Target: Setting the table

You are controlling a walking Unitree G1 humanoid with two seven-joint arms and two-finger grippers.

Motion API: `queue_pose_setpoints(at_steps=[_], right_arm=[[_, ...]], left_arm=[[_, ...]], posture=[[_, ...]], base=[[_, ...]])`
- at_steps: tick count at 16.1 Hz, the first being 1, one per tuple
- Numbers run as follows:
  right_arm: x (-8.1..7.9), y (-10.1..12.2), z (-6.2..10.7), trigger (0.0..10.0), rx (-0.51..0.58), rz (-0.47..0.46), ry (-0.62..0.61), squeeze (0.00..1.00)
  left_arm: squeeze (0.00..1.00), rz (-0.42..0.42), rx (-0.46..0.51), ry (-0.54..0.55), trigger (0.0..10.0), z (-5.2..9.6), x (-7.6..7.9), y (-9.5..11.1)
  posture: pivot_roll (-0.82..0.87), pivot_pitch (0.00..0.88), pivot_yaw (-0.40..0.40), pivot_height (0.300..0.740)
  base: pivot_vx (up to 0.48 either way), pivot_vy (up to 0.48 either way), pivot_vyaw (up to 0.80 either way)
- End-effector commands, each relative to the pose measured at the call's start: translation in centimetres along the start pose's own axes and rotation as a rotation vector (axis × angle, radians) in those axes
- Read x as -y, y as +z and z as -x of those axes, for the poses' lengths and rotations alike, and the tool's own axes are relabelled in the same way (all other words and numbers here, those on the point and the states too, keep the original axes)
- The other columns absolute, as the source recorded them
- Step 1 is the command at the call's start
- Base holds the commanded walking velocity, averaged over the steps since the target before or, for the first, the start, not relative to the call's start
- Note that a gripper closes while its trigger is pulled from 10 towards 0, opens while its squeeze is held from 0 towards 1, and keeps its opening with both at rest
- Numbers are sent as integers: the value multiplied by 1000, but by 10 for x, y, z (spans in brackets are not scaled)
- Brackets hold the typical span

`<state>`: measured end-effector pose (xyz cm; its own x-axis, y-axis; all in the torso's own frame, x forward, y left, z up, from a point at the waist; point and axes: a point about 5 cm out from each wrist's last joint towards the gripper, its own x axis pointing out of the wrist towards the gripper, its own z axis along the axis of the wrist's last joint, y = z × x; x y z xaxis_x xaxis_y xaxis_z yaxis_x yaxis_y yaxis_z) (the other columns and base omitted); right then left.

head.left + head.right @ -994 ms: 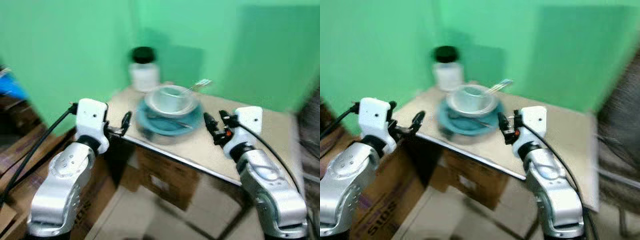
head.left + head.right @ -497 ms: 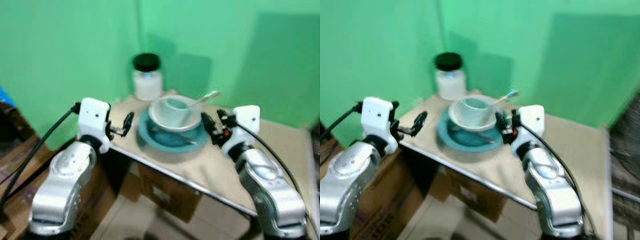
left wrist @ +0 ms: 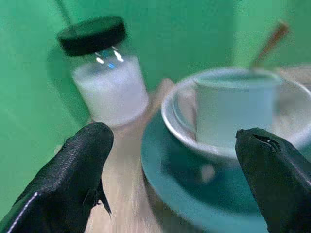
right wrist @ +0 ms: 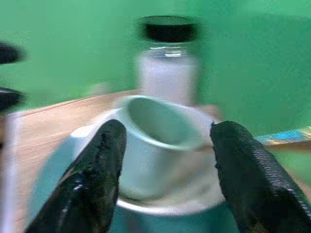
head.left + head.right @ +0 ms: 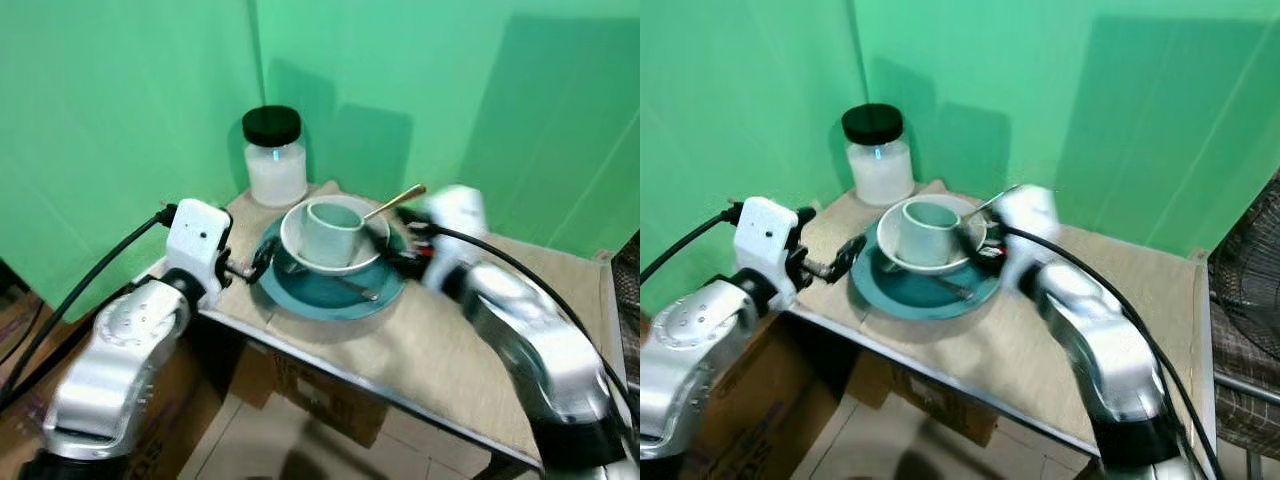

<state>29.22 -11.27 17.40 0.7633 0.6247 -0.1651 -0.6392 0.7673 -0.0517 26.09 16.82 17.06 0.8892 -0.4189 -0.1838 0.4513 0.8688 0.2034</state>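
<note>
My right gripper will grab the cup by its open rim [image 5: 354, 227] [image 4: 167, 144], which stands above the bowl, because the white bowl closes around the lower body of the cup.
A teal plate [image 5: 300, 300] lies on the beige table [image 5: 450, 350] and carries a white bowl [image 5: 296, 240] with a pale cup [image 5: 330, 230] standing in it. A spoon handle [image 5: 396, 200] sticks out of the bowl toward the back right, and another utensil [image 5: 352, 289] lies on the plate. My left gripper [image 5: 258, 262] is open at the plate's left rim, its fingers [image 3: 77, 165] wide apart. My right gripper [image 4: 167, 131], blurred by motion, is open with the cup still ahead of its fingertips [image 4: 97, 174], close to the bowl's right side [image 5: 975, 245].
A glass jar [image 5: 275, 155] with a black lid and white contents stands at the table's back left corner against the green wall. Cardboard boxes [image 5: 330, 395] sit under the table. A wire fan guard [image 5: 1240, 300] is at the far right. The table's right half is bare.
The camera has come closer to the table. My right gripper has swung left to the bowl's right side. My left gripper has closed in on the plate's rim.
</note>
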Motion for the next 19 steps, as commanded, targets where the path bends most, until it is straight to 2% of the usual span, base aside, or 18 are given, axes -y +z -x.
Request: queue_pose_setpoints(at_steps=[1, 5, 6, 9, 10, 11, 13, 14, 15, 19], right_arm=[[3, -1, -2, 10000, -25, 3, 26, 1000], [14, 6, -29, 10000, -95, 99, 104, 1000], [16, 8, -47, 10000, -128, 124, 126, 1000], [24, 14, -69, 10000, -157, 177, 79, 1000], [25, 15, -72, 10000, -172, 195, 82, 251], [26, 15, -74, 10000, -188, 208, 99, 0], [28, 15, -74, 9725, -224, 207, 162, 0], [30, 14, -74, 1137, -241, 213, 177, 0], [33, 12, -72, 0, -259, 211, 187, 0], [35, 9, -70, 0, -298, 192, 235, 0]], left_arm=[[0, -10, 2, -30, 10000, 2, -2, 0], [0, -73, -62, -151, 10000, 15, -11, -5], [0, -99, -96, -212, 10000, 21, -11, -9], [0, -106, -106, -251, 10000, 24, -11, -10], [0, -110, -107, -260, 10000, 25, -10, -10], [0, -113, -108, -265, 10000, 25, -10, -9], [0, -113, -106, -271, 10000, 26, -10, -9], [0, -113, -105, -273, 10000, 26, -10, -9], [0, -114, -103, -274, 10000, 26, -10, -8], [0, -117, -94, -281, 10000, 24, -9, -7]], posture=[[81, 0, 48, 740], [80, 0, 54, 740], [82, 0, 54, 740], [86, 0, 53, 740], [89, 0, 50, 740], [92, 0, 46, 740], [93, 0, 42, 740], [92, 0, 41, 740], [89, 0, 42, 740], [82, 0, 44, 740]], base=[[0, 0, 0], [0, 0, 0], [0, 0, 0], [0, 0, 0], [0, 0, 0], [0, 0, 0], [0, 0, 0], [0, 0, 0], [0, 0, 0], [0, 0, 0]])
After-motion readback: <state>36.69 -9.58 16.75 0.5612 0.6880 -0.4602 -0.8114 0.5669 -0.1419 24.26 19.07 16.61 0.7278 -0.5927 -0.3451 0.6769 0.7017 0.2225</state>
